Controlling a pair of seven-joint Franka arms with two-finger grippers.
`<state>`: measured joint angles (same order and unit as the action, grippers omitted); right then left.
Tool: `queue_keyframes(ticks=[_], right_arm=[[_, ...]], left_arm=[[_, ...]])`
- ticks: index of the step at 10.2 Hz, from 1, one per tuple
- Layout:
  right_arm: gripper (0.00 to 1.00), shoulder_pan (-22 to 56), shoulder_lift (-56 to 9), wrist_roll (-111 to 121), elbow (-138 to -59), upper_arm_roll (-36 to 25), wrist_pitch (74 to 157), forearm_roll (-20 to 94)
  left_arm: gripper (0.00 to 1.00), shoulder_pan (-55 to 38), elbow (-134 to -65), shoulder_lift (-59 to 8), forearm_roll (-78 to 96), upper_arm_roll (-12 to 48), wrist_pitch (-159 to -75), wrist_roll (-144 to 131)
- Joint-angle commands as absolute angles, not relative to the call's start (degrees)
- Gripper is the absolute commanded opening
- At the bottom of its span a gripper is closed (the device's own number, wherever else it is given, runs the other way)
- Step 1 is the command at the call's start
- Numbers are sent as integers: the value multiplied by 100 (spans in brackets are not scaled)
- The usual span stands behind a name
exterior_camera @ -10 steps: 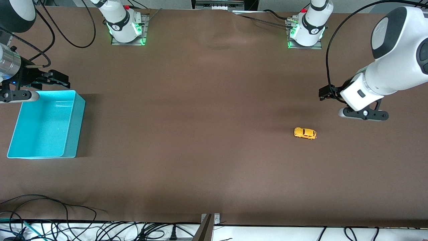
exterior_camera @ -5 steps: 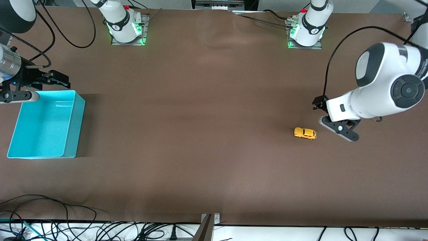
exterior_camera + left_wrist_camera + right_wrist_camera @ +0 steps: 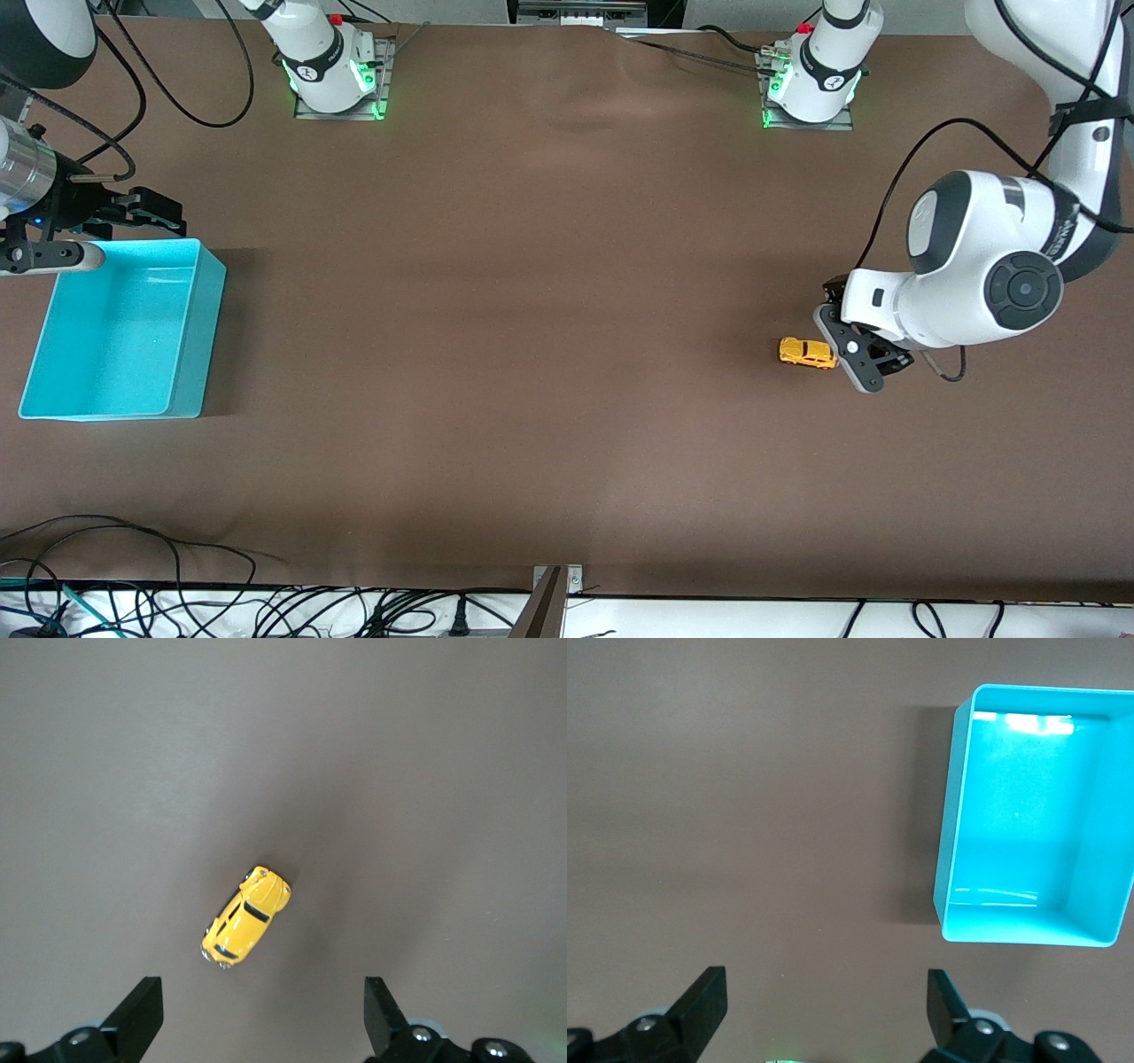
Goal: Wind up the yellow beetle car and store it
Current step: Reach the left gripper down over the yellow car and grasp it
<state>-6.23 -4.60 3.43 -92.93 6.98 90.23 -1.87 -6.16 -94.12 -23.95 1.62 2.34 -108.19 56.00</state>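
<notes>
The yellow beetle car (image 3: 245,916) should next be held by its cabin's sides with my left gripper. Its hood (image 3: 267,890) then stays free, and I can wind the car up.
The yellow beetle car (image 3: 808,353) stands on the brown table toward the left arm's end; it is tiny, with dark windows. My left gripper (image 3: 858,347) hangs well above the height of the car, on the side toward the left arm's end of the table. In the left wrist view the car (image 3: 245,916) lies just ahead of the open left gripper (image 3: 261,1003), untouched, with nothing between the fingers. My right gripper (image 3: 146,211) waits open and empty above the table by the farther edge of the turquoise bin (image 3: 211,328). The right wrist view shows the right gripper (image 3: 824,1001) beside the bin (image 3: 950,824).
The turquoise bin is empty and sits at the right arm's end of the table. Both arm bases (image 3: 335,71) (image 3: 811,80) stand along the farther table edge. Loose cables (image 3: 177,567) trail over the table's nearest edge.
The left arm has swung down and in toward the car, its wrist turning, until the gripper is above the table near the car, still well higher than it. The car, the bin and the right arm have not moved.
</notes>
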Motion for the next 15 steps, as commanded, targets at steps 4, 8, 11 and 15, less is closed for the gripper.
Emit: queue_keyframes(ticks=[4, 8, 11, 15], right_arm=[[100, -624, -448, 492, -9290, 703, 9062, -246], [100, -624, -457, 492, -9290, 694, 9053, -246], [100, -659, -483, 492, -9281, 694, 9026, -211], [100, -668, -492, 492, -9281, 694, 9053, -202]], left_arm=[[100, -615, -10458, -2794, -694, 246, -12601, 7257], [100, -440, -10844, -3094, -642, 255, -13234, 7637], [100, -431, -11231, -3068, -650, 255, -13718, 7726], [21, -492, -11303, -3032, -659, 255, -13790, 7752]])
